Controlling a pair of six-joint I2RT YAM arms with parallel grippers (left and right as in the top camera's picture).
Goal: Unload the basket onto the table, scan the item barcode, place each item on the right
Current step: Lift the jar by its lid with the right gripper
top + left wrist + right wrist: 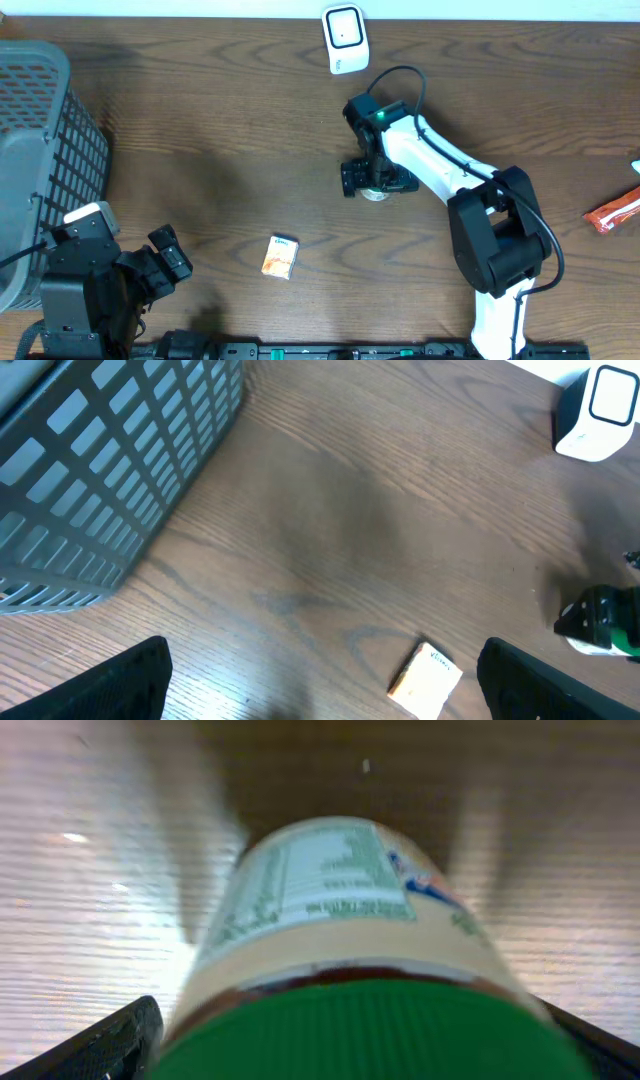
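The right gripper grabs the jar (330, 890) by the sides of its green lid (372, 1032) next, which leaves the label uncovered for barcode scanning.
A jar (330, 890) with a green lid and a cream label stands upright on the wood table, its lid towards the right wrist camera. My right gripper (355, 1050) stands open around it, with one dark fingertip (110, 1045) just off each side of the lid. In the overhead view the right gripper (376, 182) covers most of the jar (377, 194). The white scanner (344, 38) stands at the table's far edge, beyond the jar. My left gripper (172, 255) is open and empty near the front left. A small orange-and-white box (427, 680) lies on the table off to its right.
A grey mesh basket (40, 150) fills the left side of the table. The small box (281, 256) lies front centre. A red packet (612, 212) sits at the right edge. The scanner (598, 412) also shows at the top right of the left wrist view.
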